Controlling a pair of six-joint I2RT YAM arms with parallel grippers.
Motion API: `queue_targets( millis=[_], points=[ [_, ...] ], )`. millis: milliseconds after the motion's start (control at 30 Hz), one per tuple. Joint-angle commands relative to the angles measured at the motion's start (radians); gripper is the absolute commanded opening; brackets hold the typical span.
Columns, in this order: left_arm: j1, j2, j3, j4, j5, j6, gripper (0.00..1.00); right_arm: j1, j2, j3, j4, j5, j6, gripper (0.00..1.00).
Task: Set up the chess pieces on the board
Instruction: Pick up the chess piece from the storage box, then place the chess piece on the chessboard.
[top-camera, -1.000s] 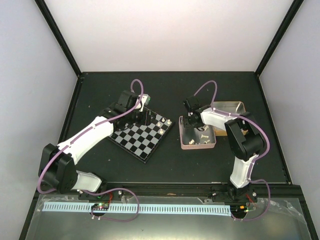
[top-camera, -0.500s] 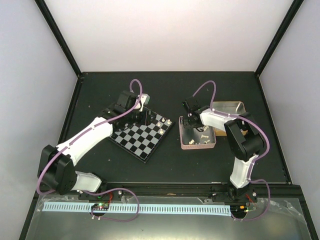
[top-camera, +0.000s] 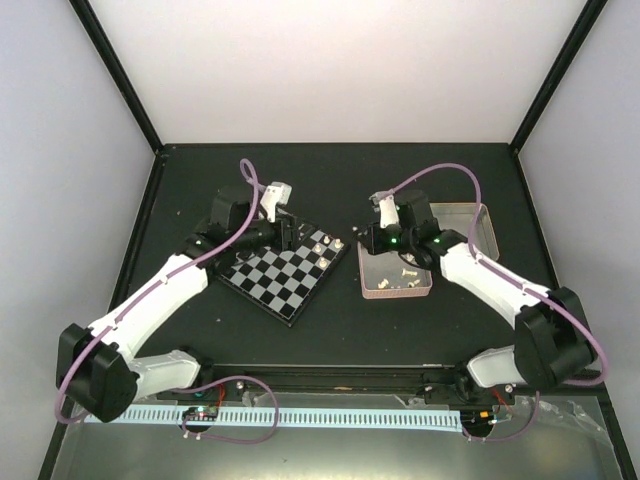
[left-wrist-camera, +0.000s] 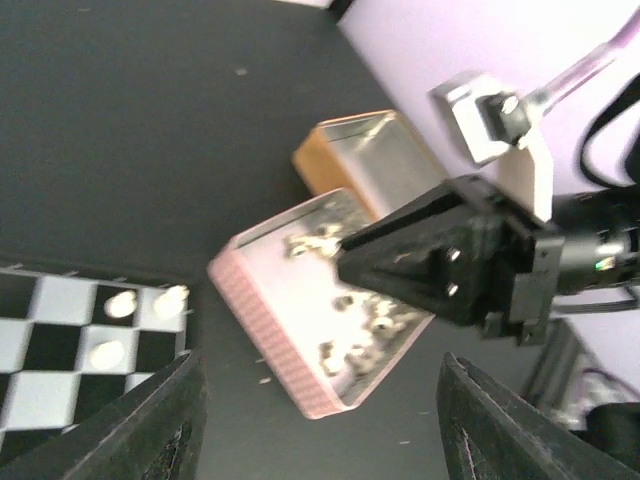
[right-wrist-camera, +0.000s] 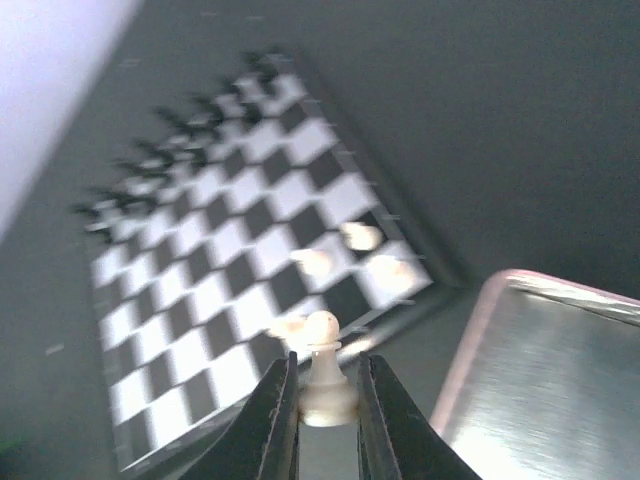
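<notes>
My left gripper grips the white pawn (right-wrist-camera: 322, 372) by its free head end (right-wrist-camera: 322, 328) next, which leaves the pawn's base free to stand on its board square.
The board (top-camera: 275, 278) lies left of centre, with four cream-white chess pieces (top-camera: 322, 243) on its right corner squares. They also show in the right wrist view (right-wrist-camera: 360, 236) and the left wrist view (left-wrist-camera: 120, 303). My right gripper (top-camera: 373, 243) hovers over the left end of the pink tin (top-camera: 425, 290). It is shut on a white pawn (right-wrist-camera: 322, 372), held upright between the fingertips (right-wrist-camera: 275, 410). More white pieces (left-wrist-camera: 380, 320) lie in the tin. My left gripper (top-camera: 288, 230) is open and empty over the board's far corner; its fingers (left-wrist-camera: 165, 420) are wide apart.
A gold tin (top-camera: 470, 215) stands behind and right of the pink tin, also in the left wrist view (left-wrist-camera: 365, 150). Small black pieces (right-wrist-camera: 170, 140) line the board's far-left edge. Black frame posts stand at the table's back corners.
My right arm has swung its elbow out to the right and risen; its gripper now holds a pawn above the tin's left end. My left arm has drawn back to the left.
</notes>
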Motion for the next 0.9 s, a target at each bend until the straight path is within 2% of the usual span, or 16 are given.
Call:
queue_targets(
  millis=[0,167,267,433,567,667,767,867],
  points=[
    [0.019,-0.019,0.008,0.136,0.223,-0.117,0.64,0.004,-0.06,-0.055,0.176,-0.464,-0.021,0.08],
    [0.053,0.037,0.126,0.001,0.423,-0.17,0.65,0.02,-0.138,-0.081,0.299,-0.665,0.001,0.09],
    [0.051,0.063,0.149,-0.02,0.503,-0.187,0.6,0.034,-0.171,-0.092,0.342,-0.728,-0.02,0.09],
    [0.039,0.064,0.119,0.051,0.609,-0.218,0.53,0.063,-0.201,-0.092,0.347,-0.757,-0.097,0.1],
    [0.018,0.071,0.115,0.043,0.645,-0.198,0.47,0.072,-0.204,-0.079,0.342,-0.749,-0.116,0.1],
    [0.004,0.076,0.089,0.1,0.718,-0.204,0.41,0.074,-0.201,-0.067,0.331,-0.739,-0.123,0.1],
    [0.0,0.084,0.089,0.057,0.711,-0.164,0.33,0.074,-0.199,-0.062,0.321,-0.724,-0.123,0.1],
    [-0.006,0.085,0.079,0.052,0.713,-0.155,0.32,0.075,-0.198,-0.062,0.315,-0.713,-0.12,0.1]
  ],
)
